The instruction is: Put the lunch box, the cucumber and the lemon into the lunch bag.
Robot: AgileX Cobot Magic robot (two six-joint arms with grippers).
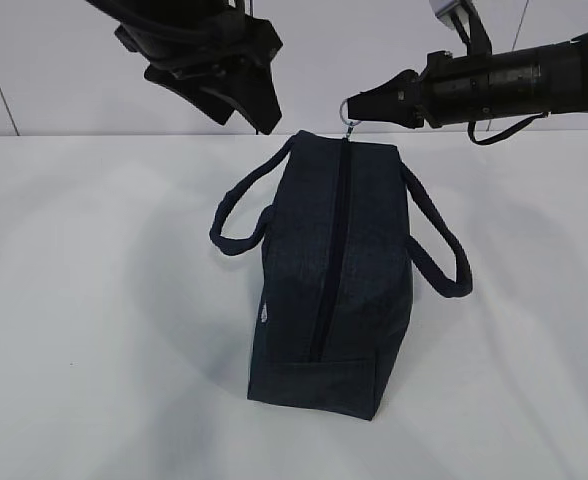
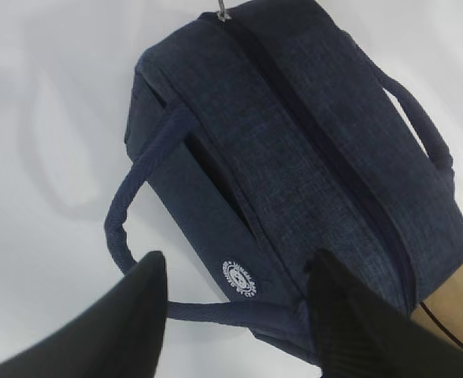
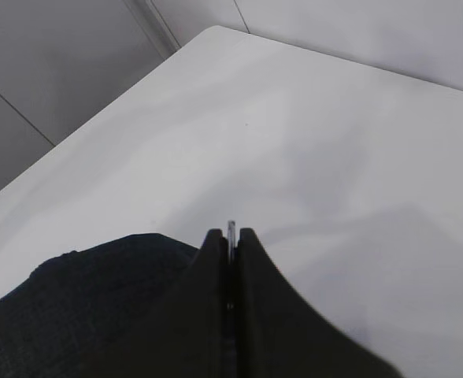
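Observation:
My left gripper grabs the lunch bag's raised side seam (image 2: 257,224) next, where the fabric folds into a line, since the lunch bag's wide cloth side (image 2: 208,224) lies slack.
The dark navy lunch bag (image 1: 334,280) stands on the white table, its top zipper line (image 1: 336,230) running away from me. At the bag's far end my right gripper (image 1: 359,108) is shut on the silver ring pull (image 1: 348,112). In the right wrist view the ring's edge (image 3: 231,227) pokes out between the closed fingertips of the right gripper (image 3: 230,236). My left gripper (image 1: 244,105) hangs open above the bag's far left side, holding nothing. In the left wrist view the bag (image 2: 294,142) and its white logo (image 2: 240,279) lie below the left gripper (image 2: 239,260). The lunch box, cucumber and lemon are out of view.
Two loop handles (image 1: 236,215) (image 1: 439,240) droop to either side of the bag. The white table (image 1: 94,320) spreads around it. A tiled wall (image 1: 54,60) runs behind the table's far edge.

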